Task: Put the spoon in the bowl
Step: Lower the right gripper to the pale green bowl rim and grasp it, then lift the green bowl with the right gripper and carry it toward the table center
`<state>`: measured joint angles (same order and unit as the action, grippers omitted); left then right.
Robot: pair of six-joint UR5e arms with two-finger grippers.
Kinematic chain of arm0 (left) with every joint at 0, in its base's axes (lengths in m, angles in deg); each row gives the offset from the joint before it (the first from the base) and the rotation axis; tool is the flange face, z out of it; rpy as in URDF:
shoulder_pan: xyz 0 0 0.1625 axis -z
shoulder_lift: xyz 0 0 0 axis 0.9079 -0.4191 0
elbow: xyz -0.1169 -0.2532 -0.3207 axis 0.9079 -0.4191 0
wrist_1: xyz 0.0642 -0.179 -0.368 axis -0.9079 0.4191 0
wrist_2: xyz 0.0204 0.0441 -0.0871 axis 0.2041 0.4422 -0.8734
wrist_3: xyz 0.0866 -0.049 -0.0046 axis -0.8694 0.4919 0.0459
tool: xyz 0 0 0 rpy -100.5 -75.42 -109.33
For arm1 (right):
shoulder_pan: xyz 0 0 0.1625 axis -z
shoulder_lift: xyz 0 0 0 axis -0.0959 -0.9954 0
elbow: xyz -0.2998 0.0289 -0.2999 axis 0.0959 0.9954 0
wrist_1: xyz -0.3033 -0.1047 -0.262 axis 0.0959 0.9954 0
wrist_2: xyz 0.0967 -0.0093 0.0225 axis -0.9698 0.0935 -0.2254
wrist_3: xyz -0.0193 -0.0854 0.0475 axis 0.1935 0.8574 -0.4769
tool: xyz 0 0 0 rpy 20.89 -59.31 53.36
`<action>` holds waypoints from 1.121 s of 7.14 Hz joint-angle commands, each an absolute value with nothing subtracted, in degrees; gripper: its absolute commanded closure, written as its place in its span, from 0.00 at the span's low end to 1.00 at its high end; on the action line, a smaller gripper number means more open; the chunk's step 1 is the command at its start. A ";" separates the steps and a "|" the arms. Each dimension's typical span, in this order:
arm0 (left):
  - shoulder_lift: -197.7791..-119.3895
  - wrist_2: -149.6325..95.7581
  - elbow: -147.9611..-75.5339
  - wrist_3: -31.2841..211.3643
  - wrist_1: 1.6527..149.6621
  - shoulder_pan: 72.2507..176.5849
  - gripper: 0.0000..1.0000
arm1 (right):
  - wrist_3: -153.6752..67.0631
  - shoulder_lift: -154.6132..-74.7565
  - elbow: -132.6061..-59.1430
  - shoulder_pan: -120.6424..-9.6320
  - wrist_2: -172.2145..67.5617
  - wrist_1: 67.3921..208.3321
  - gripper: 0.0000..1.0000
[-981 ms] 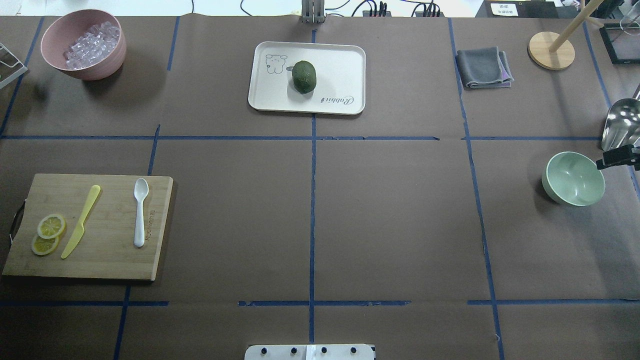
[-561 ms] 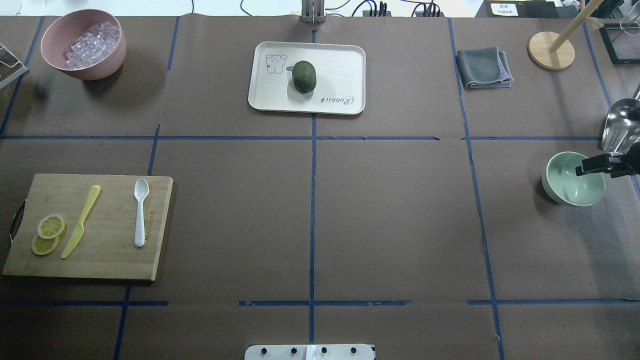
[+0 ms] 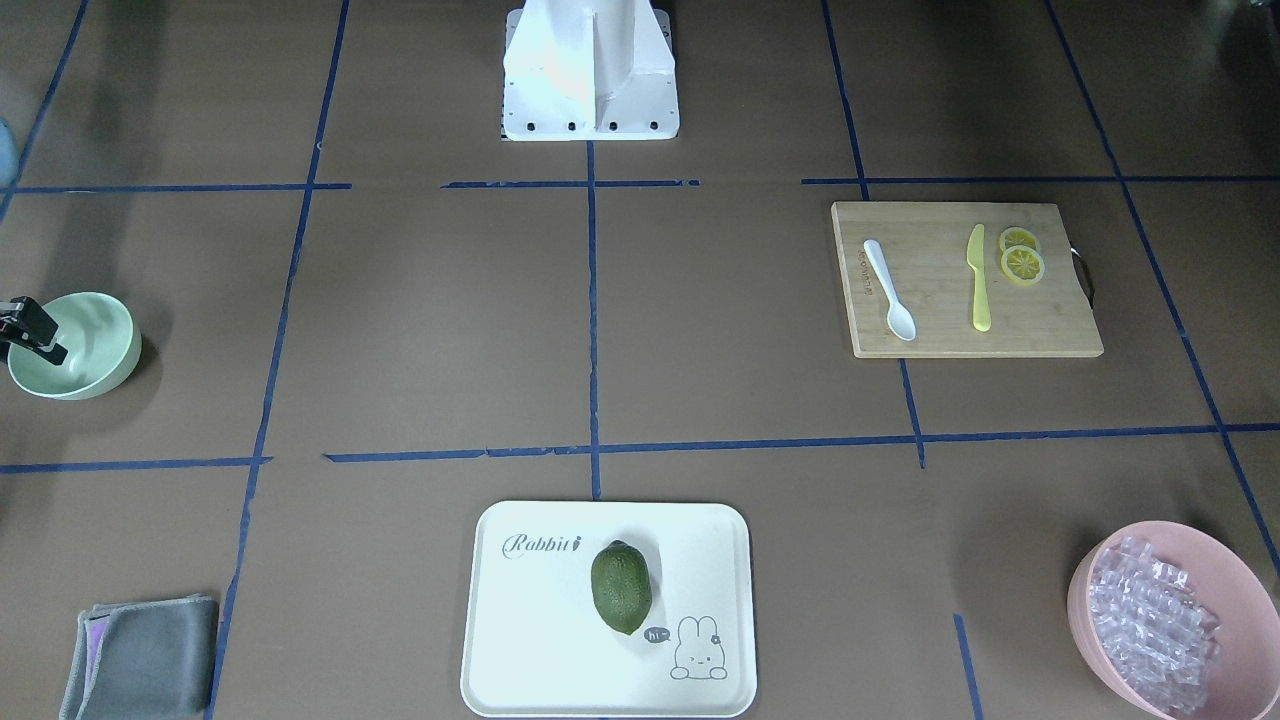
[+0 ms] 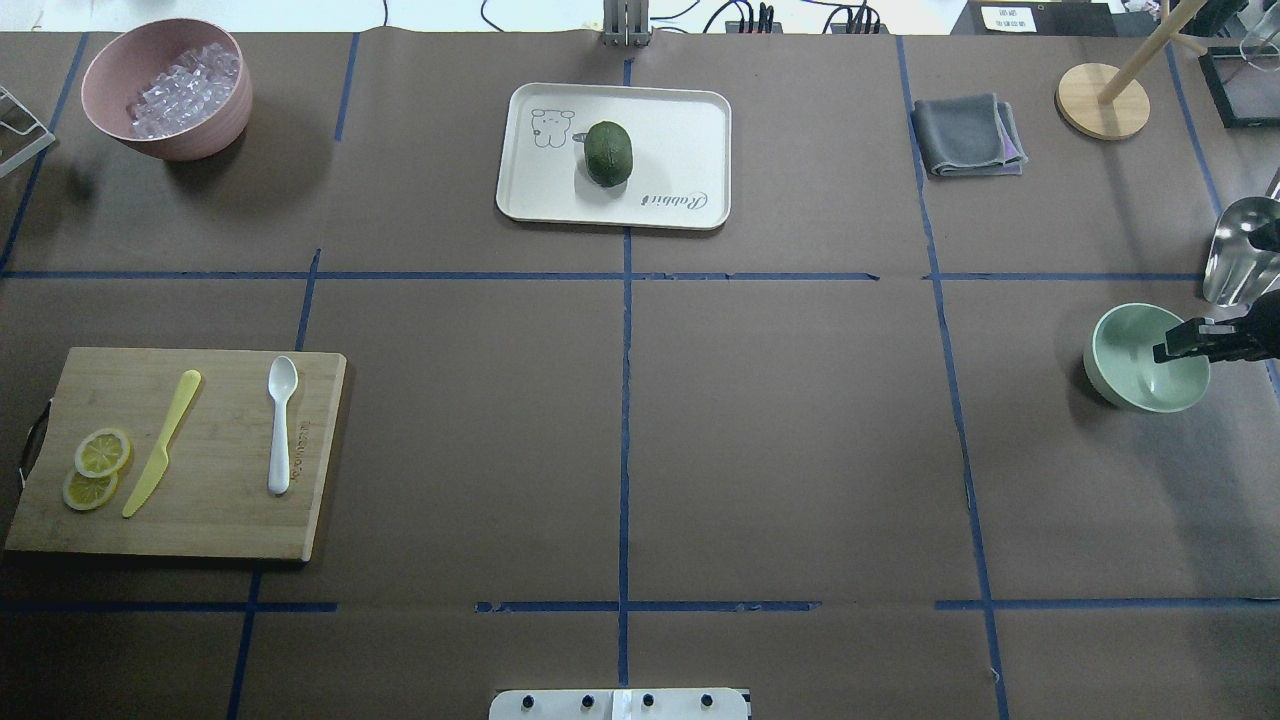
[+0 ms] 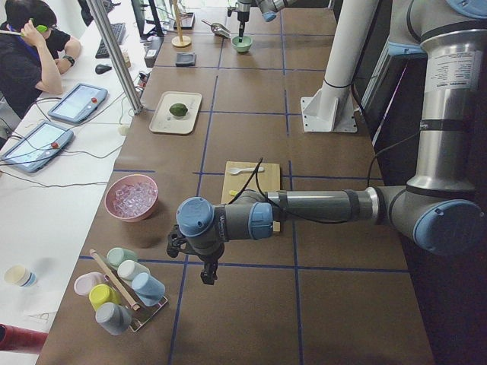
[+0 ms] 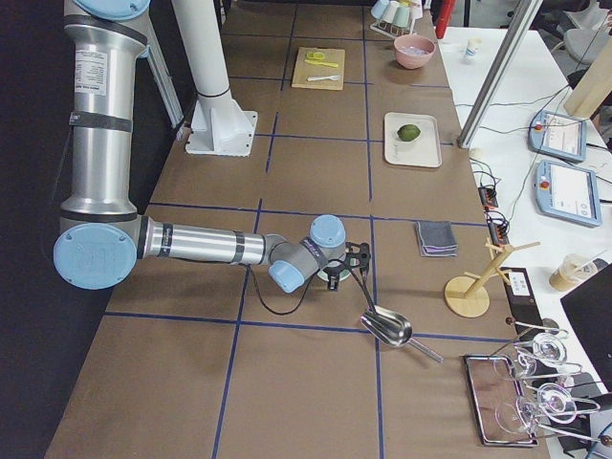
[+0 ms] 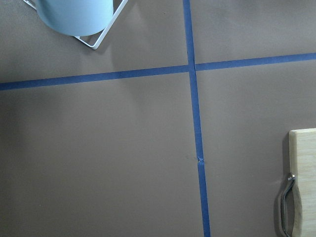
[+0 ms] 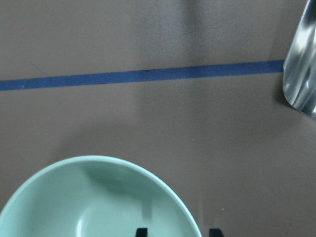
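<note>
The robot's right gripper should next grab the mint-green bowl by its rim [image 8: 180, 200], to bring the bowl within reach for the spoon.
The white spoon [image 4: 282, 420] lies on the bamboo cutting board [image 4: 220, 520] at the table's left, scoop away from the robot; it also shows in the front-facing view [image 3: 888, 290]. The mint-green bowl [image 4: 1130, 365] stands at the far right and is empty [image 3: 85, 345]. My right gripper [image 4: 1168, 348] is open at the bowl's right rim. In the right wrist view the gripper [image 8: 177, 231] has one fingertip [image 8: 141, 231] inside the bowl [image 8: 89, 197] and one outside it. My left gripper [image 5: 204, 268] shows only in the exterior left view, beside the board; it is fully open, well above the table.
A yellow knife [image 4: 160, 442] and lemon slices [image 4: 98, 466] share the board. A pink bowl of ice [image 4: 168, 88] stands far left, a tray [image 4: 690, 130] with a green fruit [image 4: 608, 153] centre back. A metal scoop [image 4: 1240, 262], grey cloth [image 4: 966, 135] and wooden stand [image 4: 1102, 100] are near the bowl.
My right gripper has shifted a little to the left at the bowl's right rim and lowered a little. The spoon and the bowl have not moved.
</note>
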<state>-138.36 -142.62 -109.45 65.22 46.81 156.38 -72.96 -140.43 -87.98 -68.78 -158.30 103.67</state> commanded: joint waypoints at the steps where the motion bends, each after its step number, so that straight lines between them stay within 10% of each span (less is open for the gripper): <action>1: -138.37 -142.69 -109.46 65.20 46.83 156.37 0.00 | -72.69 -141.90 -88.57 -68.96 -158.50 102.87 1.00; 8: -137.94 -143.30 -110.25 65.38 46.83 156.45 0.00 | -93.51 -125.52 -107.77 -64.95 -165.47 123.31 1.00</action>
